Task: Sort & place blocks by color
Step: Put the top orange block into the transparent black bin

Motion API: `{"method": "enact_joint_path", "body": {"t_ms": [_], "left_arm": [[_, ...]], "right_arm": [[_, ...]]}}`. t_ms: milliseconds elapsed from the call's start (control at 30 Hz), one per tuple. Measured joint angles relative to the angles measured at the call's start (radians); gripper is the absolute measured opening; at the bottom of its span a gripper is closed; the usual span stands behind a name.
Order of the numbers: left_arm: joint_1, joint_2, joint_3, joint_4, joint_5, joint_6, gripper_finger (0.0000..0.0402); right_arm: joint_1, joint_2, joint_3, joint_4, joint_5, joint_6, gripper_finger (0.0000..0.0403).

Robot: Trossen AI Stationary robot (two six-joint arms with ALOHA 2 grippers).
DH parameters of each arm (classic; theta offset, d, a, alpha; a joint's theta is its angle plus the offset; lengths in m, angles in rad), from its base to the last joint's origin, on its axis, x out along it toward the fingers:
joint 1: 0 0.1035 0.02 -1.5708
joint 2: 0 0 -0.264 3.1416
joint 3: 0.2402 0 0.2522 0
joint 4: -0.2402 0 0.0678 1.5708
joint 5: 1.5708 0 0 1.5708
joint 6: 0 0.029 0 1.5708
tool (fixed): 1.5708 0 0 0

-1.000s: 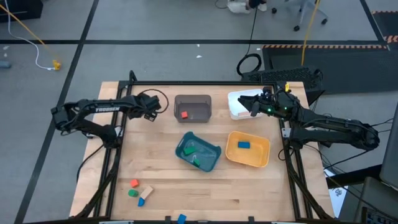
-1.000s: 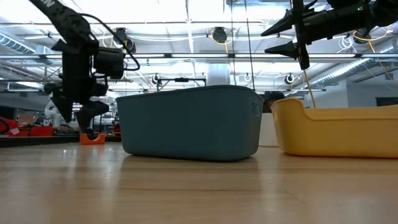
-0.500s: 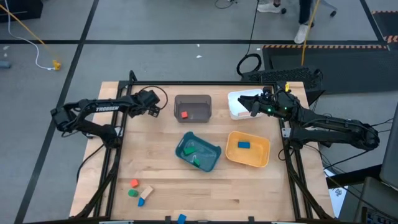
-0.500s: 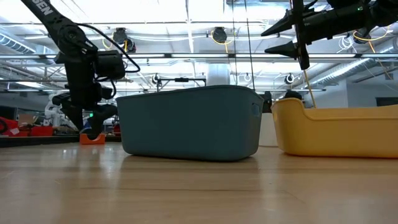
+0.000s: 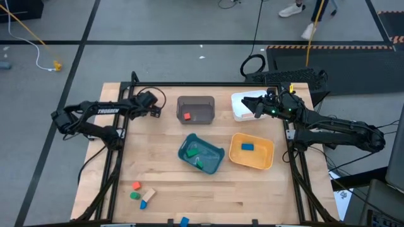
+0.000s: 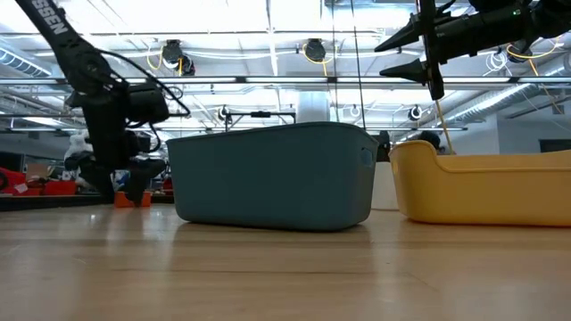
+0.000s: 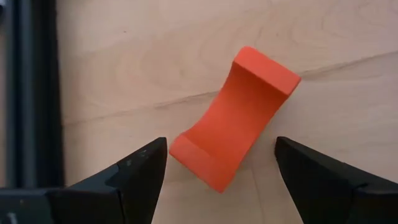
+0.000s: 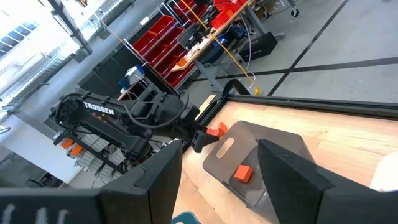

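Observation:
The orange arch-shaped block should go with the red block in the grey tray, so the left gripper needs to grip it by its end [image 7: 202, 162] next.
An orange arch-shaped block [image 7: 235, 117] lies flat on the wood at the table's far left, also seen in the low view [image 6: 134, 199]. My left gripper [image 7: 221, 142] hangs over it, open, one finger on either side, not touching; in the high view my left gripper [image 5: 147, 101] hides the block. My right gripper [image 5: 250, 104] waits open, high over the white tray [image 5: 240, 112]. Several loose blocks lie near the table's near left corner: orange [image 5: 136, 185], green [image 5: 134, 195], plain wood [image 5: 149, 193], blue [image 5: 143, 203].
The grey tray [image 5: 196, 109] holds a red block [image 5: 186, 116]. The teal tray [image 5: 202, 153] holds green pieces, and the yellow tray [image 5: 251, 151] a blue block [image 5: 247, 147]. Another blue block [image 5: 184, 221] sits at the near edge. A black rail [image 7: 31, 93] borders the table beside the orange block.
My left gripper has moved toward the table's left edge, away from the grey tray, and has come down a little over the orange block. My right arm has kept still.

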Motion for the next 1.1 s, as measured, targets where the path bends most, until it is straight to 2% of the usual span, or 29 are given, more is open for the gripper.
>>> {"method": "enact_joint_path", "body": {"t_ms": [133, 333, 400, 533, 667, 967, 1100], "left_arm": [[0.012, -0.002, -0.035, 0.078, 0.017, 0.007, 0.0298], [0.012, -0.002, -0.039, 0.105, 0.032, 0.069, 0.0287], [0.013, -0.001, -0.039, 0.113, 0.055, 0.082, 0.0266], [0.001, -0.001, -0.039, 0.124, 0.108, 0.085, 0.0198], [-0.018, -0.001, -0.039, 0.125, 0.120, 0.086, 0.0137], [-0.081, 0.000, -0.036, 0.141, 0.143, 0.061, 0.0138], [-0.103, 0.002, -0.036, 0.177, 0.165, 0.040, 0.0150]], "right_arm": [[0.000, 0.000, 0.000, 0.000, 0.000, 0.000, 0.0203], [0.000, 0.000, 0.000, 0.000, 0.000, 0.000, 0.0203], [0.000, 0.000, 0.000, 0.000, 0.000, 0.000, 0.0203], [0.000, 0.000, 0.000, 0.000, 0.000, 0.000, 0.0203], [0.000, 0.000, 0.000, 0.000, 0.000, 0.000, 0.0203], [0.000, 0.000, 0.000, 0.000, 0.000, 0.000, 0.0203], [0.000, 0.000, 0.000, 0.000, 0.000, 0.000, 0.0203]]}}
